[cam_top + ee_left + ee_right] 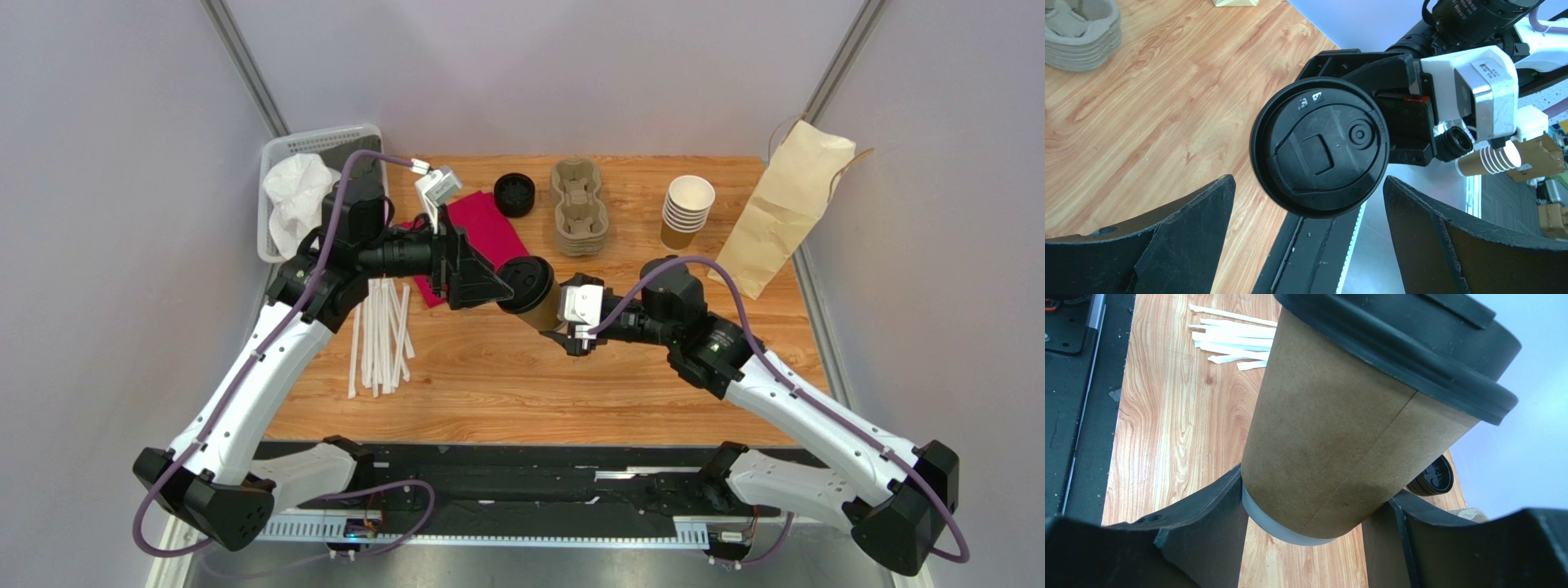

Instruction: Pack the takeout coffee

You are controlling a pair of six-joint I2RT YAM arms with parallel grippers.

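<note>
My left gripper is about to grab the takeout coffee by its black lid end [526,283] [1319,147], so that the coffee's base stays free to stand on the tabletop.
The takeout coffee [536,294], a brown kraft cup with a black lid, hangs tilted above the middle of the table. My right gripper [558,321] is shut on its lower body; in the right wrist view both fingers press the cup's [1333,416] sides near the base, around the right gripper [1315,490]. My left gripper [501,284] faces the lid from the left. Its jaws stand wide open. In the left wrist view the lid [1320,147] fills the middle, just beyond the left gripper [1309,199], and neither finger touches it.
Along the back of the table lie a red cloth [485,233], loose black lids [514,194], a stack of pulp cup carriers [579,208], a stack of lidless cups [687,208] and a kraft bag [785,202]. White stirrers [380,331] lie at the left, a white basket [276,159] at the back left.
</note>
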